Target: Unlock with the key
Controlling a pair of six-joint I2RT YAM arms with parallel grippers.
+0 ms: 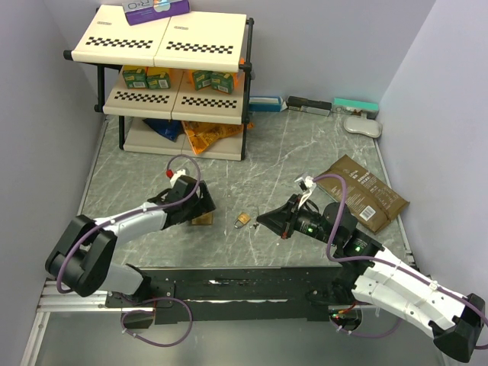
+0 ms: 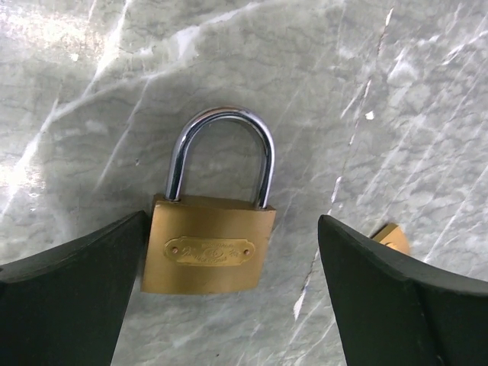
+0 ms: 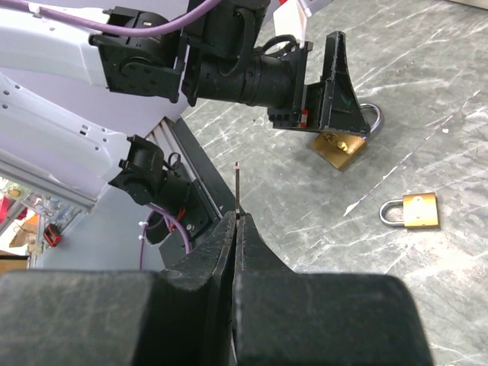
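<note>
The left gripper will next grab the larger brass padlock (image 1: 203, 220) by the narrow sides of its body, so the padlock's keyhole end and shackle stay free to unlock.
The larger brass padlock (image 2: 207, 252) lies flat on the marble table, its steel shackle pointing away from the left wrist camera. My left gripper (image 2: 233, 225) stands wide open astride it, nearer the left finger (image 2: 76, 297), touching neither. From above, the left gripper (image 1: 200, 207) covers most of that padlock (image 1: 203, 220). A smaller brass padlock (image 1: 242, 220) lies between the arms. My right gripper (image 1: 263, 219) is shut on the key (image 3: 238, 191), whose thin blade sticks out past the fingertips toward the larger padlock (image 3: 339, 149); the smaller padlock (image 3: 415, 211) lies to the right.
A three-tier shelf rack (image 1: 175, 46) with small boxes stands at the back left. A brown packet (image 1: 366, 194) lies at the right. Flat boxes (image 1: 309, 105) and a white object (image 1: 362, 126) line the back wall. Grey walls close both sides.
</note>
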